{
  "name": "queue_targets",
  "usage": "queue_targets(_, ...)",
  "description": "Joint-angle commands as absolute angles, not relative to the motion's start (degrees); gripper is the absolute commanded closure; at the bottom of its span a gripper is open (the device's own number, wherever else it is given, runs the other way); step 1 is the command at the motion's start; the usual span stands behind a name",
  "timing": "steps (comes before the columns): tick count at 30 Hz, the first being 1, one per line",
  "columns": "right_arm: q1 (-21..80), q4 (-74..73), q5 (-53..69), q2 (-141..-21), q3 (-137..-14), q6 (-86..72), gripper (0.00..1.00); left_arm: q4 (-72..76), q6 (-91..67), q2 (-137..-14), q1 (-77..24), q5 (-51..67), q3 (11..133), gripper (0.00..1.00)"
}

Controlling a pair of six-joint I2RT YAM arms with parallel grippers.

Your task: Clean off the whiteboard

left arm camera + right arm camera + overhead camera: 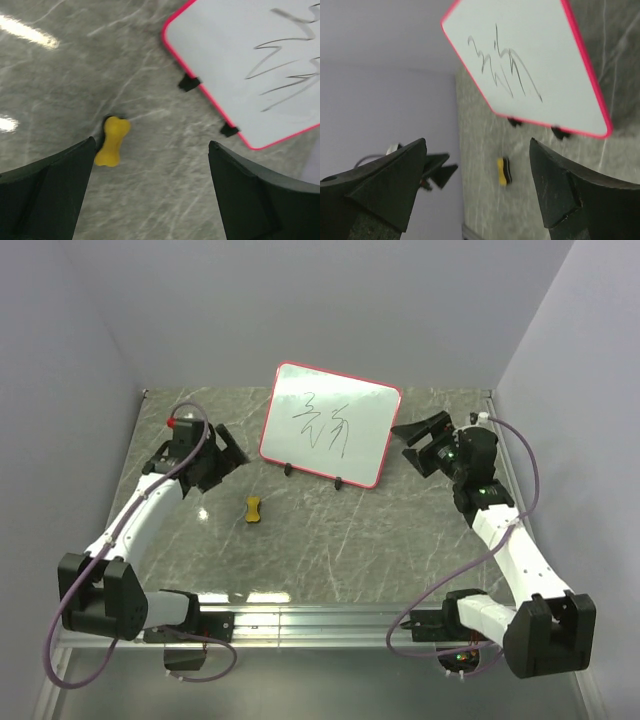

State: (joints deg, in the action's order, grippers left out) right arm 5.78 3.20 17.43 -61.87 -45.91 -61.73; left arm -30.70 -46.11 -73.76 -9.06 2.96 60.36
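My left gripper grabs the eraser by its narrow yellow middle (253,510) next, so the eraser's dark bottom stays free to wipe the whiteboard (330,425).
The whiteboard (330,425), white with a red-pink frame and dark scribbles, leans tilted back at the table's back middle. A small yellow eraser (254,509) with a dark underside lies flat in front of its left corner. My left gripper (232,452) hovers open left of the board, and the eraser (113,141) lies just beyond its left finger, nothing between the jaws (152,143). My right gripper (412,443) stands open beside the board's right edge, empty (477,141), facing the whiteboard (535,50) and the eraser (503,171).
Two black stand feet (189,82) poke out under the board's lower edge. Grey walls close in the marble table (340,540) on three sides. A metal rail (300,620) with both arm bases runs along the near edge.
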Motion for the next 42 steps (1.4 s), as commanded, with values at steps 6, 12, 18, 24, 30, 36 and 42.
queue_targets(6,5.4,-11.2,26.4,-52.6,-48.4,-53.0,0.09,-21.2,-40.1,-75.6,-13.7,-2.3,49.3,0.01)
queue_targets(12,5.4,-18.6,25.0,-46.5,-47.4,-48.3,0.10,-15.7,-40.2,-79.2,-17.4,-3.3,46.0,0.03)
queue_targets(18,5.4,-23.5,23.5,-43.0,-47.6,-46.0,0.09,-16.0,-37.9,-86.4,-19.3,-7.2,49.2,0.06)
queue_targets(24,4.9,-27.8,21.1,-41.9,-49.8,-43.0,0.09,-16.2,-37.3,-92.9,-20.9,-9.8,49.8,0.14)
queue_targets(30,4.2,-29.8,20.3,-42.1,-50.5,-40.8,0.09,-16.9,-38.0,-93.9,-23.2,-11.0,49.2,0.32)
queue_targets(36,4.0,-29.0,20.7,-42.9,-49.6,-40.6,0.08,-19.8,-39.6,-90.4,-25.6,-12.9,47.4,0.32)
queue_targets(42,3.7,-27.2,21.8,-44.3,-48.2,-40.9,0.08,-21.1,-40.2,-89.4,-26.1,-14.9,45.7,0.38)
